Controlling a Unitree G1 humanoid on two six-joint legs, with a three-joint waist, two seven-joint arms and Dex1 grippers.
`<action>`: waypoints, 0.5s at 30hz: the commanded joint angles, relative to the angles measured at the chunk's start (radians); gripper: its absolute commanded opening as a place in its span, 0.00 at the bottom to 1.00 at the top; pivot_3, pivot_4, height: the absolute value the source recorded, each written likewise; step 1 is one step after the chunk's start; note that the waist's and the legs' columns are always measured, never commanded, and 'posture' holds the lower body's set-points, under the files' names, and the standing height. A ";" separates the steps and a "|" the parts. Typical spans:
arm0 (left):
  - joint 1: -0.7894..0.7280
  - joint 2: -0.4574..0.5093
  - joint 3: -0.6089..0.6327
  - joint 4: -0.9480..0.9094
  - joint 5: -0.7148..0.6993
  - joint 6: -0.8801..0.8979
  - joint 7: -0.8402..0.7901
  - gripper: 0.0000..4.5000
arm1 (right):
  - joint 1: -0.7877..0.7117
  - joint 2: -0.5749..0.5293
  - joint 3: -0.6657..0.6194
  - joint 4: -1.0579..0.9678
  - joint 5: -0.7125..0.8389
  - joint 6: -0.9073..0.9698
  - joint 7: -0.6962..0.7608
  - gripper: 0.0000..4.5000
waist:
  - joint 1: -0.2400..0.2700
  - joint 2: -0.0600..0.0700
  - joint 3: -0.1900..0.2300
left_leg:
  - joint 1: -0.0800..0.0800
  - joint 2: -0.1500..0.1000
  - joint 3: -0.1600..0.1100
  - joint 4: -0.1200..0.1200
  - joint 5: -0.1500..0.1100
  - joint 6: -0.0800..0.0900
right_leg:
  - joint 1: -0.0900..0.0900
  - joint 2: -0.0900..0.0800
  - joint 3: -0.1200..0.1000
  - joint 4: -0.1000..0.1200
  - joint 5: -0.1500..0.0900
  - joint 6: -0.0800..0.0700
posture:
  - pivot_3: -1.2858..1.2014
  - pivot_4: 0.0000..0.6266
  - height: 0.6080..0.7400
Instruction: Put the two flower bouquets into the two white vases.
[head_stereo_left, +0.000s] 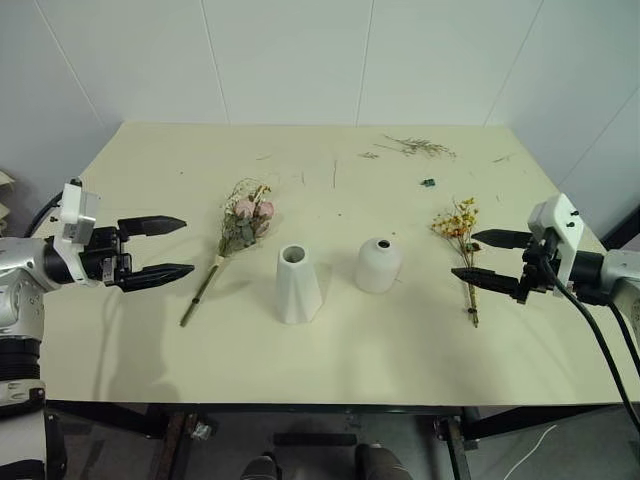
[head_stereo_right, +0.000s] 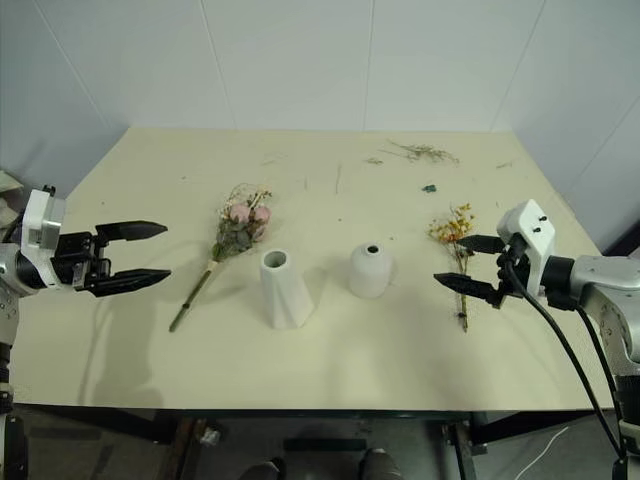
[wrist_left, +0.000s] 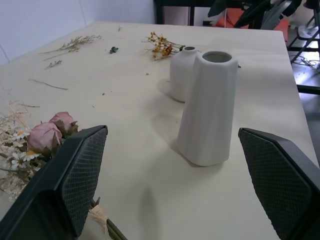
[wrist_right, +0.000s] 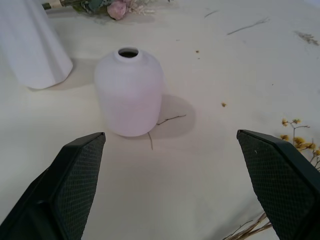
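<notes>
My right gripper should next grab the yellow flower spray by its thin stems, to stand the spray in a white vase (head_stereo_left: 378, 265) (wrist_right: 128, 95).
Two white vases stand mid-table: a taller faceted cone (head_stereo_left: 298, 284) and, to its right, a shorter rounded dome (head_stereo_left: 378, 264) with a small hole. The larger bouquet (head_stereo_left: 243, 224) of pink roses, daisies and greenery lies flat left of the cone, its stem (head_stereo_left: 199, 295) pointing toward the front edge. A slim spray of yellow-orange flowers (head_stereo_left: 459, 224) lies right of the dome. My left gripper (head_stereo_left: 168, 248) hovers open left of the rose bouquet, holding nothing. My right gripper (head_stereo_left: 488, 256) hovers open over the yellow spray's stem, also holding nothing.
Loose dried twigs (head_stereo_left: 420, 147) lie scattered near the far edge of the cream table (head_stereo_left: 330, 360), with a small dark scrap (head_stereo_left: 427, 182) beside them. White walls close in behind and to both sides.
</notes>
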 joint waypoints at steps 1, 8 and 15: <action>-0.015 0.006 0.015 -0.011 -0.009 -0.016 -0.009 1.00 | -0.007 0.001 -0.048 -0.043 0.034 0.012 -0.009 0.99 | 0.000 0.000 0.000 | 0.000 0.000 0.000 0.000 0.000 0.000 | 0.000 0.000 0.000 0.000 0.000 0.000 | 0.52 0.24 1.00; -0.048 -0.020 -0.002 0.015 -0.014 -0.020 -0.039 1.00 | -0.001 -0.009 -0.043 -0.048 0.029 0.019 -0.023 0.99 | 0.003 0.000 0.000 | 0.000 0.000 0.000 0.000 0.000 0.000 | 0.000 0.000 0.000 0.000 0.000 0.000 | 0.52 0.24 1.00; -0.005 -0.002 0.013 -0.031 -0.082 0.037 -0.131 1.00 | -0.046 -0.054 0.027 -0.030 -0.036 0.152 -0.103 0.99 | -0.002 0.000 0.000 | 0.000 0.000 0.000 0.001 0.000 0.000 | 0.000 0.000 0.000 0.000 0.000 0.000 | 0.52 0.24 1.00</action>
